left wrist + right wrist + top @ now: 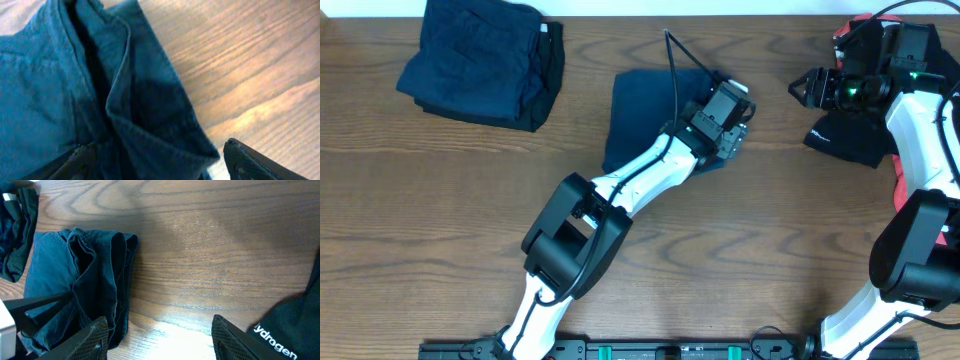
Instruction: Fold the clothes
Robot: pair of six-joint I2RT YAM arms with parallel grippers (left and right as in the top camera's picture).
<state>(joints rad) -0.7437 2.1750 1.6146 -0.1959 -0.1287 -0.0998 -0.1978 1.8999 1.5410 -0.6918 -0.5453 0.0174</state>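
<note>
My left gripper grips the navy garment by its folded corner (199, 161) on the garment's edge away from the stack next, to carry the whole garment over to the stack.
A folded navy garment (638, 112) lies at the table's middle. My left gripper (732, 128) is at its right edge. In the left wrist view the jaws (157, 162) are open, with a folded corner of the navy cloth (125, 100) between the fingers. My right gripper (808, 90) is open and empty over bare wood at the right, beside the black-and-coral shirt (850, 135). In the right wrist view the open jaws (160, 340) show the navy garment (75, 275) at left and the black shirt with white lettering (295, 330) at lower right.
A stack of folded navy garments (480, 60) sits at the back left. The wooden table (440, 220) spans the view. The left arm (620, 185) stretches diagonally across the middle. The shirt lies at the right edge.
</note>
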